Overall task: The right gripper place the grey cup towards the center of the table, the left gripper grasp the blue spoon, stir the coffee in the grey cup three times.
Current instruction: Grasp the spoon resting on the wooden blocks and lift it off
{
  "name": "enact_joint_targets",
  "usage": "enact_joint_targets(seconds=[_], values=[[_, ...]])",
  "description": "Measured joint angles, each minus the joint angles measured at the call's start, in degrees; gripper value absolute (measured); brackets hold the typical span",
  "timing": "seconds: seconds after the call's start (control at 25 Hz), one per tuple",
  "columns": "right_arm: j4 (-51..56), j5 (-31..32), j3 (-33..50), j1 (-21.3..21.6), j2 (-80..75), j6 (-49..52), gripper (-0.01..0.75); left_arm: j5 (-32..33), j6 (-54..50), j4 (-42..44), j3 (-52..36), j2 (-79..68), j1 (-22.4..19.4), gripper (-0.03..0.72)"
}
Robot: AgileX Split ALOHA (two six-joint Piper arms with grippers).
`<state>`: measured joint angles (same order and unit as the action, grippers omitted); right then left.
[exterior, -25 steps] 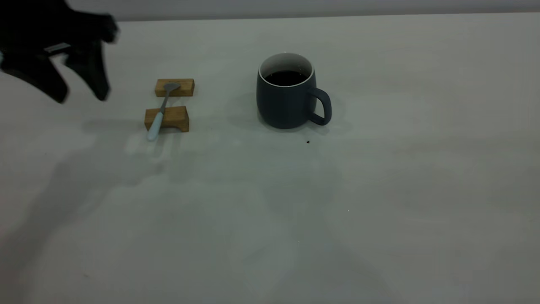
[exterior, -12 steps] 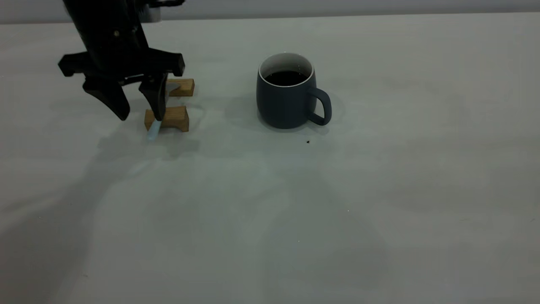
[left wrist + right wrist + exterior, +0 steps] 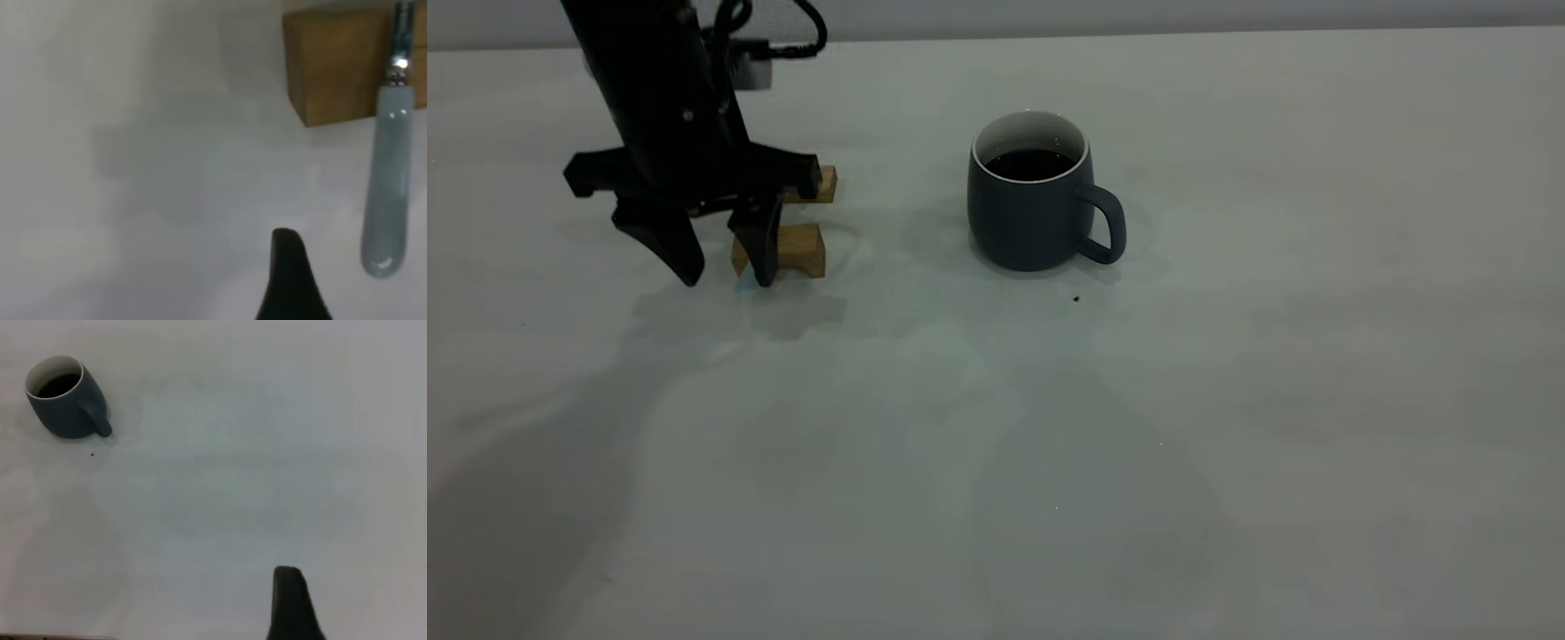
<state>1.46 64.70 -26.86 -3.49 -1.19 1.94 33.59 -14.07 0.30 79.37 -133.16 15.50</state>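
Note:
The robot will next grab the blue spoon by its pale handle [image 3: 746, 279] with its left gripper, to stir the coffee in the grey cup [image 3: 1032, 213].
The grey cup [image 3: 1032, 213] stands upright near the table's [image 3: 1227, 400] middle, its handle turned right and dark coffee [image 3: 1030, 163] inside. The blue spoon [image 3: 387, 193] lies across two wooden blocks with its pale handle sticking out over the nearer one. My left gripper [image 3: 725, 274] is open and points down, its fingertips low on either side of the handle's free end and not touching it. In the exterior view its right finger [image 3: 763, 253] hides most of the handle. My right gripper [image 3: 357, 587] is open, far back from the cup [image 3: 63, 410] and holding nothing.
The two tan wooden blocks, near [image 3: 799, 249] and far [image 3: 824, 182], stand just right of the left gripper. A tiny dark speck [image 3: 1076, 299] lies in front of the cup. A cable and silver block [image 3: 751, 67] ride on the left arm.
The left gripper swept in from the far left to the spoon, then dropped lower around the handle end. The cup has stayed still.

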Motion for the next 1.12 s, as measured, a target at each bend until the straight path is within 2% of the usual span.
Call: enact_joint_targets(seconds=[0.28, 0.48, 0.64, 0.72, 0.84, 1.12], values=[[0.0, 0.0, 0.0, 0.0, 0.0, 0.0, 0.535, -2.05, -1.53, -0.3, 1.51, -2.85, 0.0, 0.557], [0.0, 0.0, 0.0, 0.0, 0.0, -0.06, 0.535, -1.68, -1.66, -0.3, 1.76, -3.75, 0.0, 0.515], [0.0, 0.0, 0.0, 0.0, 0.0, -0.06, 0.535, -1.8, -2.29, -0.3, 1.88, -3.94, 0.0, 0.427], [0.0, 0.0, 0.0, 0.0, 0.0, -0.06, 0.535, -2.01, -3.38, -0.3, 1.88, -3.94, 0.0, 0.349], [0.0, 0.0, 0.0, 0.0, 0.0, -0.01, 0.535, -2.31, -5.17, -0.3, 1.95, -3.94, 0.0, 0.166], [0.0, 0.0, 0.0, 0.0, 0.0, -0.01, 0.535, 4.34, -5.92, -0.97, 6.06, -0.1, 0.0, 0.163]])
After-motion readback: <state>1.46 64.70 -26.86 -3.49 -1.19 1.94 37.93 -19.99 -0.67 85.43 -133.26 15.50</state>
